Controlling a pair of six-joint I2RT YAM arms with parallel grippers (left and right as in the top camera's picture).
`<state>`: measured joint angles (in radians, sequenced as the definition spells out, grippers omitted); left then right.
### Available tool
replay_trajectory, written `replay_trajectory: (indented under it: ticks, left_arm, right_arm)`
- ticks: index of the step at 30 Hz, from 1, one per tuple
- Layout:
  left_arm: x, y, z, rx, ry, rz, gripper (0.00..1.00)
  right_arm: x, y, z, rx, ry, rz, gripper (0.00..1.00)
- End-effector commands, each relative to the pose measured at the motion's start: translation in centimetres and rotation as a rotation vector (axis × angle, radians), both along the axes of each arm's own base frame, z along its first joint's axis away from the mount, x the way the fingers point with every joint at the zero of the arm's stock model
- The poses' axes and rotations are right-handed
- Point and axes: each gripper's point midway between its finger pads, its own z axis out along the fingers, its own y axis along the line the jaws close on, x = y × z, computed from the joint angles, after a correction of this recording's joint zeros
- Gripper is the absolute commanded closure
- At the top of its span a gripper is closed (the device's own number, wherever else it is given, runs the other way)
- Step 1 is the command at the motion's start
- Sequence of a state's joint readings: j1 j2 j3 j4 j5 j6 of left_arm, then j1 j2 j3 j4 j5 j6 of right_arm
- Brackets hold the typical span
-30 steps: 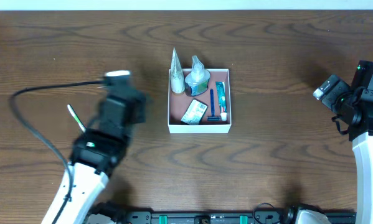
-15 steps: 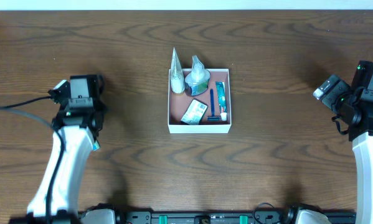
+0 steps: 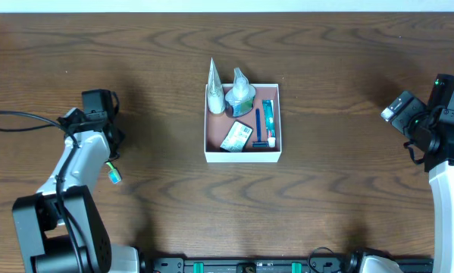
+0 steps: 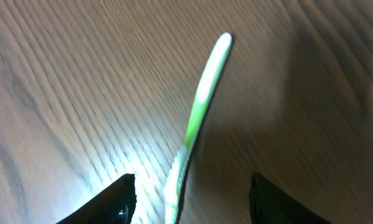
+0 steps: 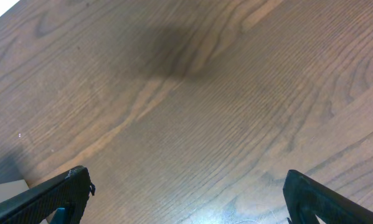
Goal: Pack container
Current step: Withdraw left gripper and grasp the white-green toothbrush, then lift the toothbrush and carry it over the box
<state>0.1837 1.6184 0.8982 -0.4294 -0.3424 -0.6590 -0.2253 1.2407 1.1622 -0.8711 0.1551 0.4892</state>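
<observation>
The toothbrush (image 4: pixel 198 99) has to go into the container, so my left gripper should next grab it by its handle near the plain tip and leave the head end free.
The container (image 3: pixel 242 157), a square white box with a reddish-brown inside, stands mid-table. It holds two upright tubes (image 3: pixel 240 95), a blue razor (image 3: pixel 258 125), a green toothpaste tube (image 3: pixel 268 115) and a small packet (image 3: pixel 236 137). A green-and-white toothbrush (image 4: pixel 198 99) lies on the wood at the left; in the overhead view only its end (image 3: pixel 114 174) shows beside the arm. My left gripper (image 4: pixel 189 205) is open, low over the toothbrush, with a jaw on each side of it. My right gripper (image 5: pixel 186 199) is open and empty over bare wood at the far right.
The left arm (image 3: pixel 82 155) covers most of the toothbrush from above, and its black cable (image 3: pixel 14 117) loops at the left edge. The right arm (image 3: pixel 439 129) stands at the right edge. The table is dark brown wood (image 3: pixel 325 189).
My left arm has swung left, away from the container, and come down over the toothbrush. The right arm and the container have not moved.
</observation>
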Motion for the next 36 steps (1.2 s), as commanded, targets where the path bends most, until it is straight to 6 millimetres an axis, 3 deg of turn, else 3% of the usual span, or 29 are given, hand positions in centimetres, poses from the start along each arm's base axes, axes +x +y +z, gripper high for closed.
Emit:
replay_trajectory:
  ticks: [1,10,23,36]
  left_arm:
    - [0.2,0.8,-0.8,-0.015,-0.010,0.038,0.41]
    - [3.0,0.4,-3.8,-0.118,-0.056,-0.070,0.42]
    - [2.5,3.0,-5.4,-0.110,-0.048,-0.022,0.43]
    - [1.7,1.3,-10.1,-0.216,0.031,-0.042,0.87]
  right_arm:
    - [-0.1,-0.5,0.5,-0.012,-0.012,-0.018,0.01]
    - [-0.1,-0.5,0.5,-0.012,-0.011,-0.018,0.01]
    - [-0.1,-0.5,0.5,-0.012,-0.011,-0.018,0.01]
    - [-0.1,-0.5,0.5,-0.012,-0.011,-0.019,0.01]
